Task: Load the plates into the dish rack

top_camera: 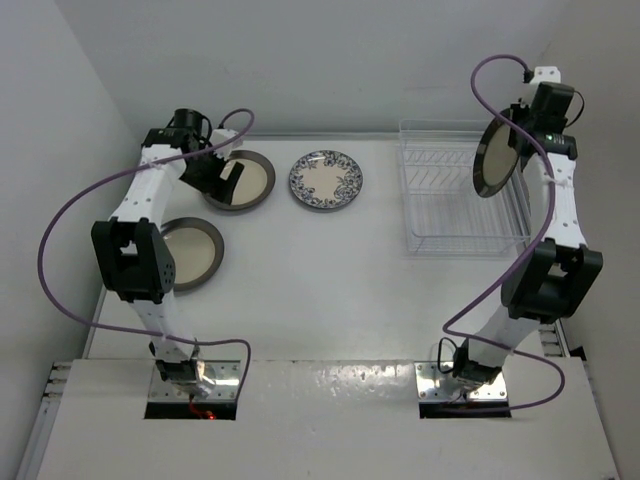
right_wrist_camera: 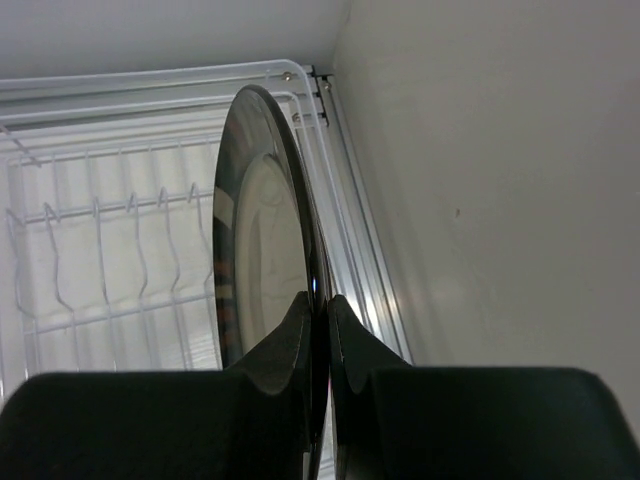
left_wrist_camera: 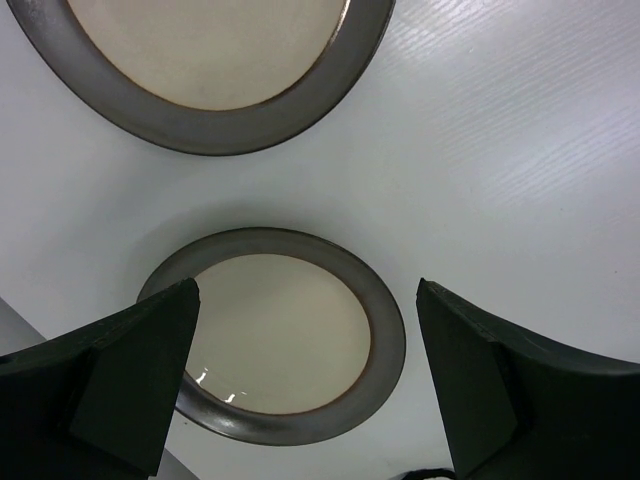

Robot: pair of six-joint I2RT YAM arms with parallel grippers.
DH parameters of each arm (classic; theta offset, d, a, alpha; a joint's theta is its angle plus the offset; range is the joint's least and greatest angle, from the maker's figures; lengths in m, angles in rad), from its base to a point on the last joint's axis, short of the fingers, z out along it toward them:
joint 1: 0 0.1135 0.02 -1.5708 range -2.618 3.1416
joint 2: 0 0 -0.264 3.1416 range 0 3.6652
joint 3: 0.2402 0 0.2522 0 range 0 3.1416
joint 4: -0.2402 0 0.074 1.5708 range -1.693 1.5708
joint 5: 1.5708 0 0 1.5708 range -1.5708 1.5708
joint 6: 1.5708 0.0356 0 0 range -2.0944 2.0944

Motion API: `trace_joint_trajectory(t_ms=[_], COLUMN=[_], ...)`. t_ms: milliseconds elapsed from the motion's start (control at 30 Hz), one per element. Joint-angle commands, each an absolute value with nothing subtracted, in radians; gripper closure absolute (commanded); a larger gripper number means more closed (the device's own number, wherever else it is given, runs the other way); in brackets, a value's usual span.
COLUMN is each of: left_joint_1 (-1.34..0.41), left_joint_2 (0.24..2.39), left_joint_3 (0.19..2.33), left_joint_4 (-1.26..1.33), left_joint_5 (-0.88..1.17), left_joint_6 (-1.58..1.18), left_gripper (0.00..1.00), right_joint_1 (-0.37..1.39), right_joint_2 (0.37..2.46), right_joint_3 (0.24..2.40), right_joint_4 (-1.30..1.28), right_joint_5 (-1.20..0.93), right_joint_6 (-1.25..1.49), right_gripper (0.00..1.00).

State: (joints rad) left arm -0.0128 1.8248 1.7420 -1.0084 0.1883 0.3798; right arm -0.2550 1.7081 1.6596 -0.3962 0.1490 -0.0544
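My right gripper holds the tilted plate above the rack (top_camera: pixel 462 212) and needs to bring it down between the rack's wires, as it would fall crooked if I opened now.
The white wire dish rack (top_camera: pixel 462 212) stands at the back right. Above its right end, a cream plate with a dark striped rim (top_camera: pixel 497 152) hangs on edge, my right gripper (top_camera: pixel 527 130) shut on its rim. In the right wrist view the fingers (right_wrist_camera: pixel 295 335) pinch that plate (right_wrist_camera: pixel 262 230) over the rack's wires (right_wrist_camera: pixel 100 250). My left gripper (top_camera: pixel 228 172) hovers open over a grey-rimmed cream plate (top_camera: pixel 250 180). A second such plate (top_camera: pixel 192 252) lies nearer, and a blue floral plate (top_camera: pixel 326 180) lies mid-table. In the left wrist view, one grey-rimmed plate (left_wrist_camera: pixel 290 340) shows between the open fingers and another (left_wrist_camera: pixel 210 60) above it.
White walls close in the table at the back, left and right; the right wall runs just beside the rack (right_wrist_camera: pixel 480 200). Purple cables loop from both arms (top_camera: pixel 90 200).
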Motion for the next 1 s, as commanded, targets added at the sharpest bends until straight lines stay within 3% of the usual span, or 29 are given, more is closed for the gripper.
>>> trace_joint_trajectory(t_ms=[0, 667, 967], left_joint_1=[-0.017, -0.017, -0.017], left_joint_2=[1.83, 1.888, 1.888], left_joint_3=[1.816, 1.825, 1.825], left_joint_4=[-1.034, -1.052, -1.052], left_joint_5=[0.219, 0.219, 0.219], left_joint_6=[0.388, 0.397, 0.388], left_gripper=[0.05, 0.05, 0.05], right_joint_1=[-0.259, -0.247, -0.204], right_joint_2=[1.67, 1.873, 1.824], right_joint_3=[1.795, 1.896, 1.763], right_joint_4=[-0.175, -0.025, 0.046], right_joint_5=[0.169, 0.187, 0.201], right_joint_6=[-0.074, -0.242, -0.327], right_gripper=[1.0, 1.0, 1.0])
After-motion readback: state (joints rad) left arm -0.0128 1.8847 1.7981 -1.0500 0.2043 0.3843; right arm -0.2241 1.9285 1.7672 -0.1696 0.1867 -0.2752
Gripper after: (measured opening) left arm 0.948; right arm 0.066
